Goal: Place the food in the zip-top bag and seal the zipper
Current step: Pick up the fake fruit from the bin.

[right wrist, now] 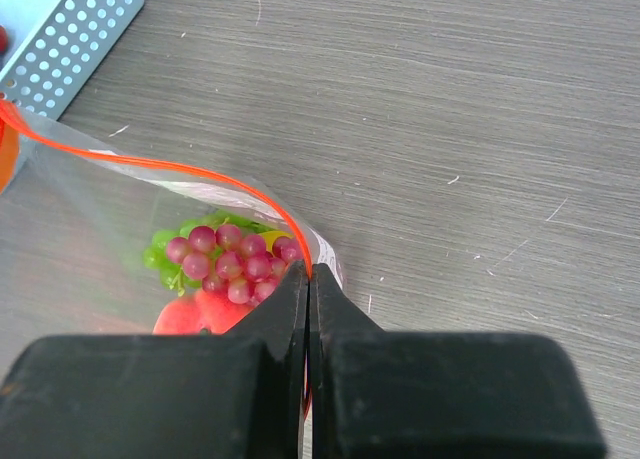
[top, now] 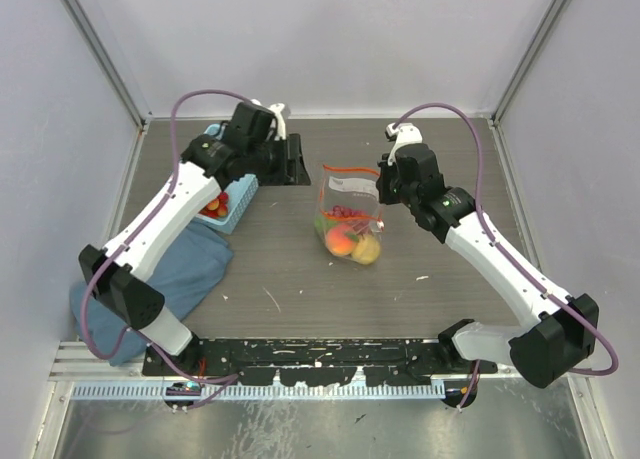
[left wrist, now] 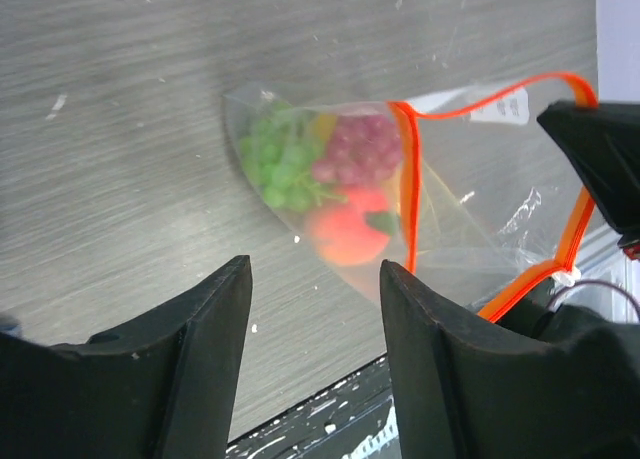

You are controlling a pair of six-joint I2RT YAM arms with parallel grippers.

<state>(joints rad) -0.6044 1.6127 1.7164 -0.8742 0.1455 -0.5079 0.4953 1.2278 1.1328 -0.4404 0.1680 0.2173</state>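
Observation:
My left gripper will next grab the red berries at one end to place them, so the rest hangs free to enter the open zip-top bag (top: 347,211).
The clear zip-top bag (top: 347,211) lies mid-table with its mouth held open. Inside are green grapes (left wrist: 273,155), purple grapes (right wrist: 229,259), an orange-pink peach (left wrist: 345,233) and a yellow fruit (top: 367,250). The red-orange zipper (left wrist: 408,184) runs in an open loop around the mouth. My right gripper (right wrist: 309,271) is shut on the zipper strip at the bag's right edge; it also shows in the top view (top: 381,201). My left gripper (left wrist: 315,269) is open and empty, hovering left of and behind the bag (top: 291,171). Red berries (top: 214,205) lie in the basket.
A light blue perforated basket (top: 240,191) stands left of the bag, under my left arm; its corner shows in the right wrist view (right wrist: 62,37). A blue cloth (top: 175,279) lies at the near left. White walls enclose the table on three sides.

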